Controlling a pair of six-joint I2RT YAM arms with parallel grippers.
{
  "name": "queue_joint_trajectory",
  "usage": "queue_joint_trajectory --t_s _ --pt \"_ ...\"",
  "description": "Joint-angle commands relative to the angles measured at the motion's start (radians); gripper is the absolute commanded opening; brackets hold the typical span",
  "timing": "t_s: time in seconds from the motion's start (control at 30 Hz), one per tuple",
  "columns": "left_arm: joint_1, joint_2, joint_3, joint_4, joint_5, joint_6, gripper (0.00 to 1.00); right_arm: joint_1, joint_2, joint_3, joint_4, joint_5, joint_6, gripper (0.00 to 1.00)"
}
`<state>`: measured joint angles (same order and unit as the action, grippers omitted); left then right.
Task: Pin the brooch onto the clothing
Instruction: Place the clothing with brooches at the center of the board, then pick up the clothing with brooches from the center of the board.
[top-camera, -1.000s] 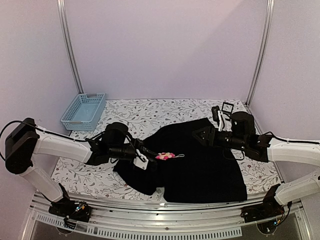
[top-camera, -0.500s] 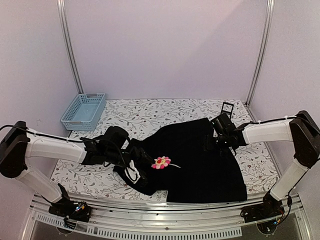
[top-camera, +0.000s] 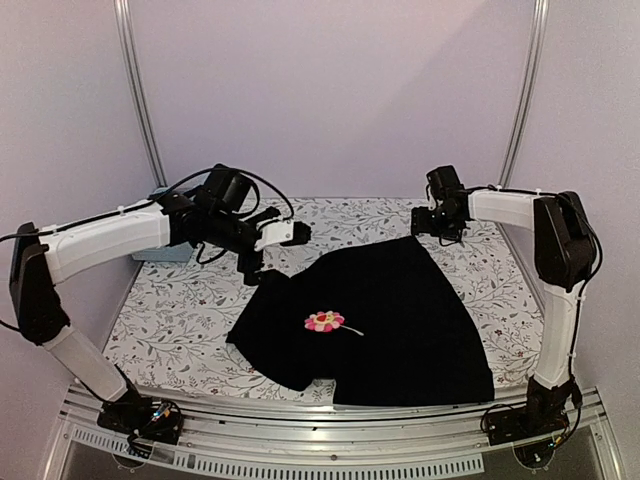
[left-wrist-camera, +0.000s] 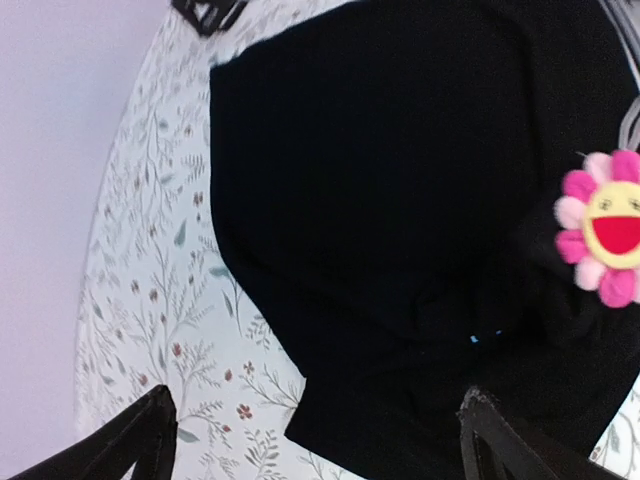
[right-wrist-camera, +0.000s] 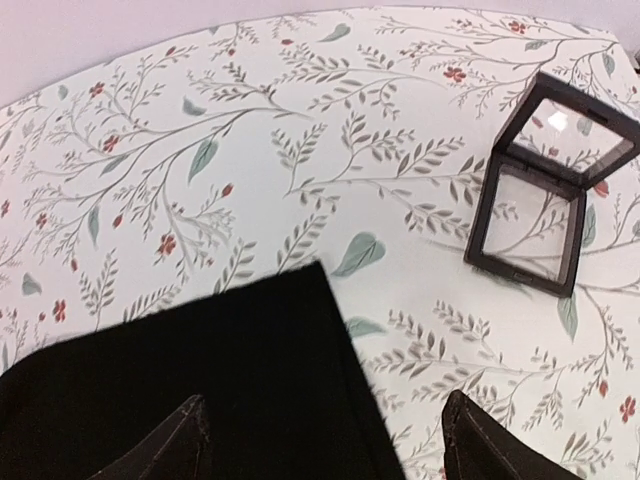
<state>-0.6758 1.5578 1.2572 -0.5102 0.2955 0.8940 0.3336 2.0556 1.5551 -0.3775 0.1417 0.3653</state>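
Observation:
My right gripper needs to grab the clothing (top-camera: 385, 310) next by the far corner of its hem (top-camera: 416, 243), and the part of the clothing with the brooch should stay free to hang.
The clothing (top-camera: 385, 310), a black shirt, lies spread flat on the flowered table. The brooch (top-camera: 325, 322), a pink flower with a yellow smiling centre, rests on its left half; nothing holds it. My left gripper (top-camera: 277, 250) hangs open above the shirt's far left edge, well away from the brooch. In the left wrist view the brooch (left-wrist-camera: 605, 228) sits at the right edge, and the fingers (left-wrist-camera: 140, 445) stand wide apart over the shirt (left-wrist-camera: 400, 200). My right gripper (top-camera: 440, 228) hovers open over the shirt's far corner (right-wrist-camera: 200, 390), empty.
A small black frame stand (right-wrist-camera: 540, 200) sits on the tablecloth just beyond the shirt's far corner, close to my right gripper. A blue basket (top-camera: 163, 251) at the back left is mostly hidden behind my left arm. Metal posts rise at both back corners.
My left gripper opened, let go of the brooch and rose back to the far left. My right gripper sank lower over the shirt and drew away to its far corner. The brooch stays on the shirt.

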Motion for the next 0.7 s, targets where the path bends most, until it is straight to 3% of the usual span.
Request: queue_joint_trajectory --t_s 0.0,0.17,0.4,0.47,0.57,0.67 --pt "0.087 0.313 0.242 -0.26 -0.149 -0.579 0.95 -0.044 0.174 0.222 -0.133 -0.023 -0.107 0.79" --pt "0.106 0.576 0.49 -0.421 -0.255 -0.766 0.95 -0.043 0.384 0.424 -0.218 -0.081 -0.154 0.79" --pt "0.079 0.685 0.451 -0.415 -0.371 -0.727 1.0 -0.024 0.464 0.429 -0.24 -0.173 -0.133 0.73" --pt "0.08 0.735 0.481 -0.434 -0.411 -0.729 1.0 -0.023 0.474 0.431 -0.242 -0.186 -0.144 0.63" --pt "0.079 0.778 0.52 -0.486 -0.375 -0.732 0.85 -0.023 0.477 0.432 -0.251 -0.21 -0.132 0.39" --pt "0.059 0.763 0.49 -0.497 -0.322 -0.705 0.5 -0.022 0.452 0.397 -0.233 -0.232 -0.119 0.16"
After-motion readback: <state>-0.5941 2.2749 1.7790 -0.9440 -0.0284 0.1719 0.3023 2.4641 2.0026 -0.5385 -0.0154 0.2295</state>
